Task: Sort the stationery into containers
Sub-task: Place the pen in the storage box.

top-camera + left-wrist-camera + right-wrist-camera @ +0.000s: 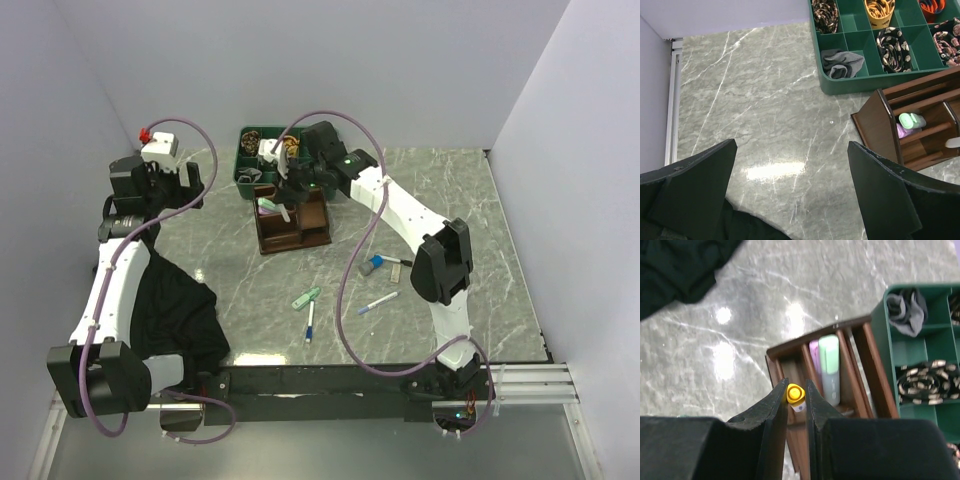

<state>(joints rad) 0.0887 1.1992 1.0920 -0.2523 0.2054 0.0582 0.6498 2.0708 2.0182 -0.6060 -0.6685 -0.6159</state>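
Observation:
I need to keep holding the pen with my right gripper and should lower it about 10 cm first, before letting go. The yellow-capped pen (795,394) tilts steeply above the end of the organiser's section and might catch on the cross divider if I let go now.
The dark brown organiser (292,222) stands mid-table; it also shows in the right wrist view (860,365) and the left wrist view (880,135). My right gripper (796,390) is shut on a yellow-capped pen (795,394), held over the organiser's left compartment. A mint-green marker (830,367) and a lilac bar (814,352) lie in the compartment beside it. On the table lie a mint-green clip (306,297), a blue pen (310,325), a white pen with a blue tip (377,303) and a grey-blue cylinder (372,266). My left gripper (790,170) is open and empty over bare table.
A green divided tray (250,160) with rolled ties and cloth stands behind the organiser; it also shows in the left wrist view (840,85). A black cloth (175,310) lies at the left front, under my left arm. Grey walls close in three sides.

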